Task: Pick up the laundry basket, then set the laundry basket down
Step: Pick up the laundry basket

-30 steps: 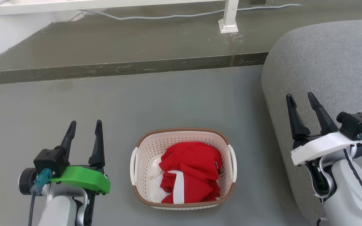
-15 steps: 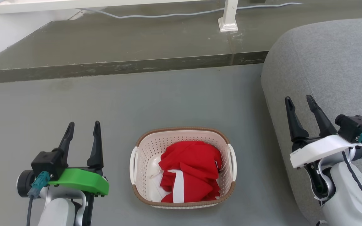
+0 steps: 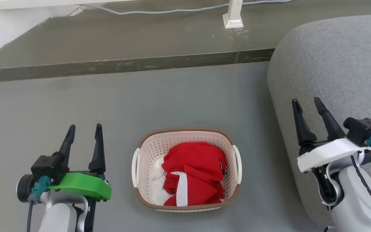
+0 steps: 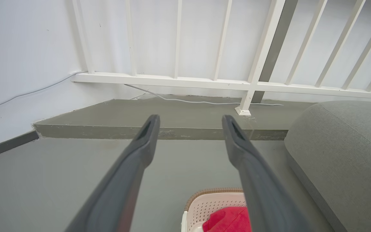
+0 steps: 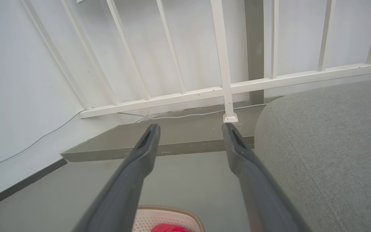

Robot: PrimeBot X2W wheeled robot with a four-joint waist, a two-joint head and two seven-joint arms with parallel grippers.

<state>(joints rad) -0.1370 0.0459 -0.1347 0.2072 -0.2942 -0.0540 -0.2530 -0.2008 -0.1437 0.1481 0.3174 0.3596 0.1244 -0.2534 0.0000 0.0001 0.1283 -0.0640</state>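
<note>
My right gripper grabs its white loop handle beside the sofa next, to pick up the laundry basket.
The laundry basket stands on the grey floor between my two arms, cream-white with a brown rim and white loop handles on its left and right sides. Red and white cloth lies inside it. My left gripper is open, off to the basket's left and clear of it. My right gripper is open too, far to the basket's right in front of the grey sofa. The basket's far rim peeks in low in the left wrist view, and the basket rim shows low in the right wrist view.
A grey sofa fills the right side, close behind the right gripper. A raised concrete step runs across ahead, with a white railing post and a pale cable on it. Open floor lies between basket and step.
The whole head view has shifted slightly, so the step and basket sit a bit higher in the picture. Both grippers stay open, and the basket rests on the floor as before.
</note>
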